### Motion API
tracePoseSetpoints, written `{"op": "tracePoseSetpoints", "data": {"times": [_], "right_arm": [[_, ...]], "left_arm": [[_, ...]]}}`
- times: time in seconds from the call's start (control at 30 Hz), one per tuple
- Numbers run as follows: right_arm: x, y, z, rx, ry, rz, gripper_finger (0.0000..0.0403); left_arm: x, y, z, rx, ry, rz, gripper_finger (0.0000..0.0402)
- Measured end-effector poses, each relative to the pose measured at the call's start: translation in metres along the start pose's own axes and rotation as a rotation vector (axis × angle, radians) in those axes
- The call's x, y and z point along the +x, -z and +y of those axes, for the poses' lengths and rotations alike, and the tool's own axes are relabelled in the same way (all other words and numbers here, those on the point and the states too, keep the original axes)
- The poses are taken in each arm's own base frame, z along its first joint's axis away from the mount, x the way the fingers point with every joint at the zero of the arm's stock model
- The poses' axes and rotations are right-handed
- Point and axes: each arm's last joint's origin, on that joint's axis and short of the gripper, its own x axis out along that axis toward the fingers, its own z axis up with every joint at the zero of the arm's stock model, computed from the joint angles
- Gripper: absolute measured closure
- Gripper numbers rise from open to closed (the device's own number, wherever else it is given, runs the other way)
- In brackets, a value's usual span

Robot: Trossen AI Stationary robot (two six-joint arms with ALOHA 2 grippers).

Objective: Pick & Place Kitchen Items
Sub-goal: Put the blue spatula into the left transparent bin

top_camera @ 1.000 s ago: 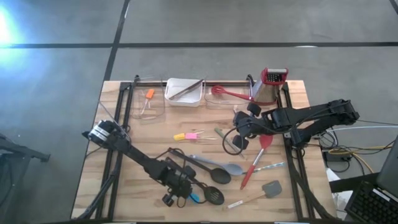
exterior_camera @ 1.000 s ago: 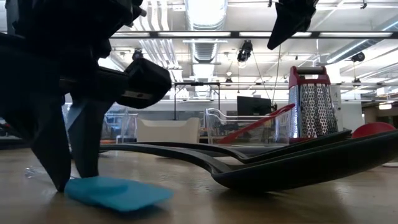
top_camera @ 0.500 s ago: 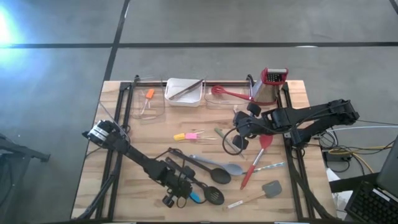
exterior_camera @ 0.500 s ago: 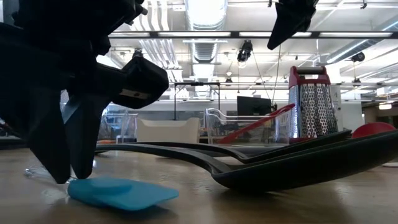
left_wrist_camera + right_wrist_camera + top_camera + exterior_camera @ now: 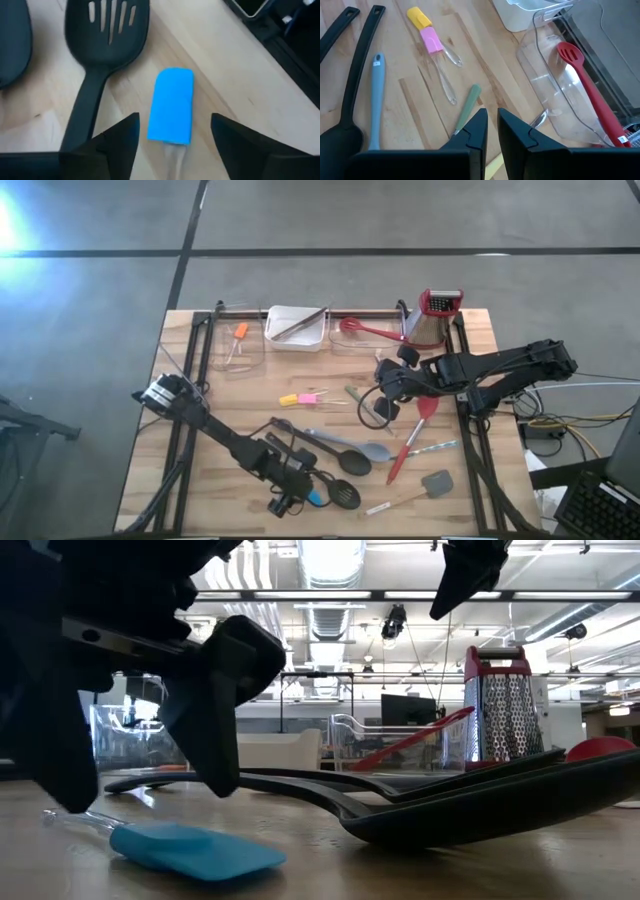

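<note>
The small blue spatula needs to go away in the clear bin (image 5: pixel 238 352), so my left gripper needs to reach the spatula and grip its blue blade (image 5: pixel 315 497) first.
A small blue spatula (image 5: pixel 171 104) with a clear handle (image 5: pixel 173 160) lies flat on the wood table near its front edge, beside a black slotted spoon (image 5: pixel 107 30). My left gripper (image 5: pixel 172 145) stands open just above it, one finger on each side of the handle, touching nothing that I can see. In the low view the blue spatula (image 5: pixel 195 850) rests on the table below my left gripper (image 5: pixel 130 790). My right gripper (image 5: pixel 492 125) hangs shut and empty above the table's middle right (image 5: pixel 385 385).
Black spoons (image 5: pixel 355 462), a grey spoon (image 5: pixel 375 450), a red spatula (image 5: pixel 415 430) and a grey spatula (image 5: pixel 437 482) lie right of the left gripper. Yellow and pink pieces (image 5: pixel 300 398) lie mid-table. A white tray (image 5: pixel 295 328), clear bins (image 5: pixel 238 345) and a grater (image 5: pixel 437 315) line the far edge.
My left gripper has opened above the blue spatula's clear handle, after rising shut and empty from the table. The spatula has stayed on the table and now lies flat between the spread fingers.
</note>
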Motion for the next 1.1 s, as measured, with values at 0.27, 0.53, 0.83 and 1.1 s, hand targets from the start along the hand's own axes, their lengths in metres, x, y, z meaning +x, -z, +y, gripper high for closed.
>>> {"op": "tracePoseSetpoints", "data": {"times": [0.27, 0.53, 0.83, 1.1], "right_arm": [[0.0, 0.0, 0.0, -0.003, -0.001, -0.003, 0.0364], [0.0, 0.0, 0.0, -0.006, -0.001, -0.003, 0.0364], [0.0, 0.0, 0.0, -0.011, -0.001, -0.002, 0.0364], [0.0, 0.0, 0.0, -0.011, -0.001, -0.002, 0.0364]], "left_arm": [[0.024, 0.008, 0.0, 0.033, 0.026, -0.012, 0.015], [0.042, 0.021, 0.003, 0.038, 0.006, 0.038, 0.0184], [0.042, 0.023, 0.003, 0.037, 0.002, 0.055, 0.0324], [0.039, 0.022, 0.003, 0.033, 0.016, 0.055, 0.0363]]}}
